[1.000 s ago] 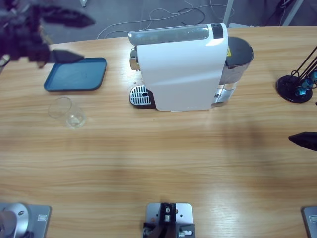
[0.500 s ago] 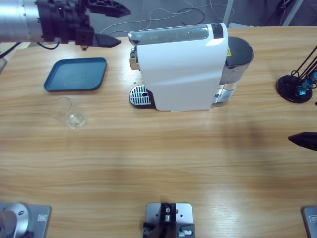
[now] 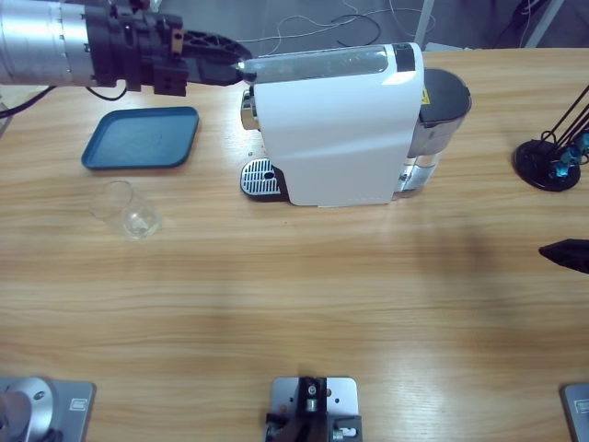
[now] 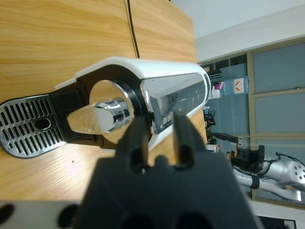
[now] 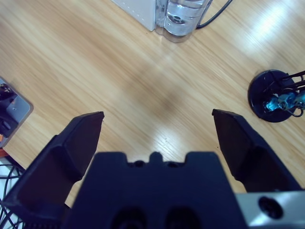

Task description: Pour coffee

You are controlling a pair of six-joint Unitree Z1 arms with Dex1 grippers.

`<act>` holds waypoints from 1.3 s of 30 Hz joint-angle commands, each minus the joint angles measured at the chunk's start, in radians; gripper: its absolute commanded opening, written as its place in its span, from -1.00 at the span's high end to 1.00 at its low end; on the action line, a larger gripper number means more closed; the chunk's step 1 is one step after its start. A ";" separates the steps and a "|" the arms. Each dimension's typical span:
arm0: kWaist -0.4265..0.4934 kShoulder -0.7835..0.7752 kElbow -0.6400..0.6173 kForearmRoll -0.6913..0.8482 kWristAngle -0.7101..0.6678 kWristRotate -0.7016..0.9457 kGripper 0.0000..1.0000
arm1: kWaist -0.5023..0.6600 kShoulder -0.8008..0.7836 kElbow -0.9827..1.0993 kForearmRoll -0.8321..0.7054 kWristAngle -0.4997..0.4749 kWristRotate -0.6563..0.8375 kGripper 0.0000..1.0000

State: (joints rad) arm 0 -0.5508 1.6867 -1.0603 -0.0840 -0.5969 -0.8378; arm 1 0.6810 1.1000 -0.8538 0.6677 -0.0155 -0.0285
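Observation:
My right gripper takes the purple capsule by its narrow closed end next, to load the white coffee machine [image 3: 340,129].
No coffee shows in any view. The clear glass [image 3: 124,210] stands on the table left of the white coffee machine [image 3: 340,129] and looks empty. My left gripper [image 3: 235,61] reaches in from the upper left to the front end of the machine's silver lever [image 3: 317,63]. In the left wrist view its jaws stand close together, my left gripper [image 4: 159,125] pinching the lever's tip [image 4: 164,107], above the chrome spout [image 4: 102,119] and drip grate [image 4: 28,124]. My right gripper [image 5: 157,119] hangs open over bare wood; only a black tip [image 3: 565,254] shows at the right edge.
A blue tray [image 3: 141,138] lies behind the glass, left of the machine. The machine's water tank [image 3: 442,106] sits at its right end, also seen as the tank [image 5: 183,14]. A black capsule stand [image 3: 552,157] is at the far right, the same stand [image 5: 275,98].
The left arm swung right from the far left corner to the machine's lever, and its jaws closed from wide apart to a narrow gap near the lever's tip. The right gripper barely moved.

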 commanded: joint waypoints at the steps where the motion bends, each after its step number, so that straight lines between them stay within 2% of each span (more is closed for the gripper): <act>1: -0.011 0.050 0.002 -0.018 -0.016 0.013 1.00 | 0.012 0.011 0.009 -0.010 -0.020 0.001 -1.00; 5: -0.019 0.035 -0.007 -0.033 -0.024 0.013 1.00 | 0.012 0.011 0.009 -0.010 -0.020 0.001 -1.00; 9: -0.054 -0.021 -0.138 -0.025 -0.019 0.019 1.00 | 0.014 0.014 0.009 -0.010 -0.023 0.001 -1.00; 12: -0.076 -0.061 -0.269 0.079 0.023 0.006 1.00 | 0.014 0.009 0.010 -0.010 -0.032 0.002 -1.00; 15: -0.090 -0.099 -0.303 0.154 0.057 0.031 1.00 | 0.014 0.003 0.012 -0.010 -0.054 0.008 -0.99; 16: -0.098 -0.112 -0.294 0.164 0.066 0.080 0.51 | 0.014 -0.001 0.013 -0.012 -0.058 0.021 -0.98; 17: -0.109 -0.128 -0.275 0.170 0.075 0.171 -0.59 | 0.014 -0.008 0.023 -0.027 -0.075 0.043 -1.00; 18: -0.124 -0.154 -0.244 0.169 0.092 0.308 -0.94 | 0.010 -0.018 0.036 -0.049 -0.108 0.082 -1.00; 21: -0.168 -0.278 -0.105 0.178 0.165 0.698 -0.99 | -0.076 -0.008 0.043 -0.061 -0.171 0.126 -1.00; 22: -0.198 -0.348 -0.036 0.213 0.250 0.826 -0.99 | -0.116 -0.011 0.046 -0.068 -0.200 0.150 -1.00; 24: -0.263 -0.439 0.029 0.375 0.509 1.005 -0.99 | -0.220 -0.019 0.049 -0.081 -0.241 0.217 -1.00; 26: -0.304 -0.487 0.114 0.442 0.706 1.119 -0.99 | -0.333 -0.010 0.068 -0.142 -0.243 0.231 -0.91; 28: -0.305 -0.555 0.208 0.435 0.773 1.125 -0.99 | -0.427 0.023 0.085 -0.215 -0.244 0.221 -0.84; 31: -0.305 -0.646 0.309 0.420 0.779 1.104 -0.99 | -0.548 0.071 0.116 -0.325 -0.212 0.216 -0.61; 33: -0.305 -0.667 0.343 0.420 0.778 1.062 -0.98 | -0.576 0.101 0.118 -0.369 -0.203 0.216 -0.57; 35: -0.305 -0.668 0.356 0.406 0.779 1.030 -0.98 | -0.580 0.132 0.107 -0.407 -0.194 0.216 -0.35; 39: -0.305 -0.647 0.357 0.367 0.776 1.014 -0.98 | -0.581 0.193 0.081 -0.446 -0.169 0.216 -0.34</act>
State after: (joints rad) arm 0 -0.8473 1.0579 -0.7394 0.3222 0.1645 0.2137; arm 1 0.1311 1.1672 -0.7623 0.2908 -0.2289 0.1808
